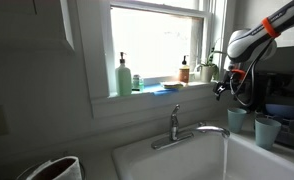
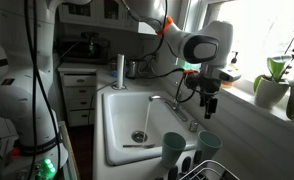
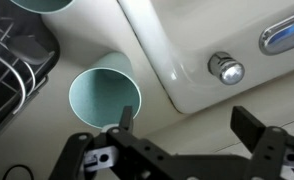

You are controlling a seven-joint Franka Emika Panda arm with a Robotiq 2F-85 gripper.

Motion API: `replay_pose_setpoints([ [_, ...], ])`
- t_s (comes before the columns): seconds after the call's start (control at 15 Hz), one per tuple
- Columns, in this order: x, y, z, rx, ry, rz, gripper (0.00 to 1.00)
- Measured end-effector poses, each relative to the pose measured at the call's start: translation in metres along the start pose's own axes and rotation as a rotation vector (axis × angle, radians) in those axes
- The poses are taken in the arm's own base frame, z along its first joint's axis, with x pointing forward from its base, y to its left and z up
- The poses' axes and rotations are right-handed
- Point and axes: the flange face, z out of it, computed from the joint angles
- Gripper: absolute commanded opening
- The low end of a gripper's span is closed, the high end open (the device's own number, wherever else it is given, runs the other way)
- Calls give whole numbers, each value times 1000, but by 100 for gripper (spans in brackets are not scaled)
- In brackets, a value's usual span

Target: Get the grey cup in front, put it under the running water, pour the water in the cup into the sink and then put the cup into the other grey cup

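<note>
I should next grab the pale teal cup's rim away from the dish rack with my gripper, so the cup's opening and base stay free to fill, pour and nest.
Two pale teal cups stand on the counter beside the white sink (image 2: 117, 110). They show in both exterior views (image 1: 237, 121) (image 1: 268, 131) (image 2: 174, 148) (image 2: 209, 148). My gripper (image 2: 209, 105) (image 1: 225, 88) hangs open and empty above them. In the wrist view the gripper (image 3: 187, 122) is open, and its left finger is over the rim of one upright cup (image 3: 105, 95). The other cup (image 3: 42, 4) is cut off at the top left. Water runs from the faucet (image 2: 165, 103) (image 1: 187, 130) into the sink.
A dark dish rack (image 3: 7, 60) (image 2: 212, 170) stands right beside the cups. A chrome sink knob (image 3: 227, 70) lies to the gripper's right. Bottles (image 1: 123, 75) and a plant (image 1: 212, 68) stand on the windowsill.
</note>
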Motion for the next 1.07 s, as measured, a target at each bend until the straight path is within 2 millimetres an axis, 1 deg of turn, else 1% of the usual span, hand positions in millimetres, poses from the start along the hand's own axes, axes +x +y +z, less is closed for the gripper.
replay_pose_setpoints([
  [0.4,34,14,29,-49,4,134,100],
  [0.67,48,26,46,-75,-14,196,100],
  [0.73,50,28,50,-78,-25,211,99],
  [0.8,52,30,54,-78,-36,224,94],
  [0.87,54,32,57,-76,-46,236,79],
  [0.93,56,33,61,-74,-57,247,67],
  [1.0,58,35,63,-71,-67,256,60],
  [1.07,59,36,66,-70,-77,264,51],
])
